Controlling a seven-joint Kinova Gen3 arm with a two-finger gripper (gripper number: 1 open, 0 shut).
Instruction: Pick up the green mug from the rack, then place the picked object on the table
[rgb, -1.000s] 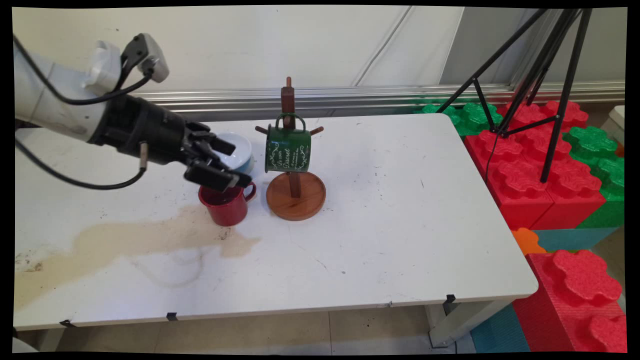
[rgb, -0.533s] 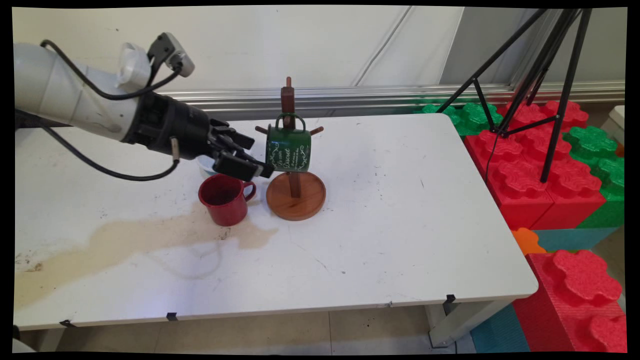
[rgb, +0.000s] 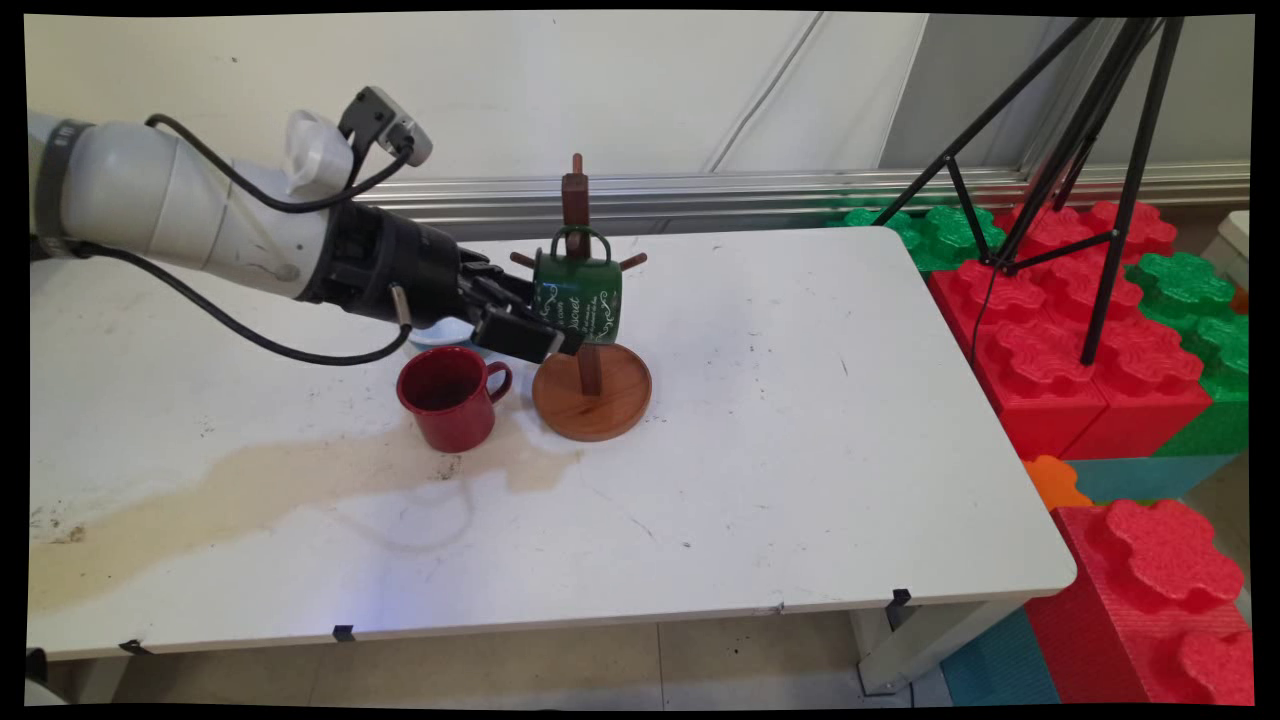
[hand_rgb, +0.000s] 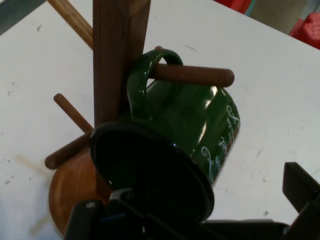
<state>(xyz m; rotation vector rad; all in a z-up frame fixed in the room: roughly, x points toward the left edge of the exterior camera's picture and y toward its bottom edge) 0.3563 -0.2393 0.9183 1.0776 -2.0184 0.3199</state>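
Note:
My gripper grabs the green mug by its dark rim (hand_rgb: 200, 179) next, so that the green mug's handle (hand_rgb: 138, 90) slips free of the wooden peg.
A green enamel mug (rgb: 578, 296) with white lettering hangs by its handle on a peg of a wooden mug tree (rgb: 590, 385). My gripper (rgb: 545, 318) is open and level with the mug's left side, its near finger (rgb: 522, 336) in front of the mug's lower edge. In the hand view the green mug (hand_rgb: 200, 125) tilts with its dark mouth toward me, its handle looped over the peg (hand_rgb: 195, 75), and my gripper (hand_rgb: 192, 202) straddles its rim without closing. A red mug (rgb: 447, 396) stands upright just below and left of the gripper.
A blue-and-white bowl (rgb: 432, 335) is mostly hidden behind my hand. The mug tree's round base (hand_rgb: 75, 187) sits beside the red mug. Red and green foam blocks (rgb: 1080, 330) and a black tripod (rgb: 1090, 150) stand off the table's right edge.
My gripper has moved right and slightly up, from over the red mug to the green mug's open end. Both mugs have stayed in place.

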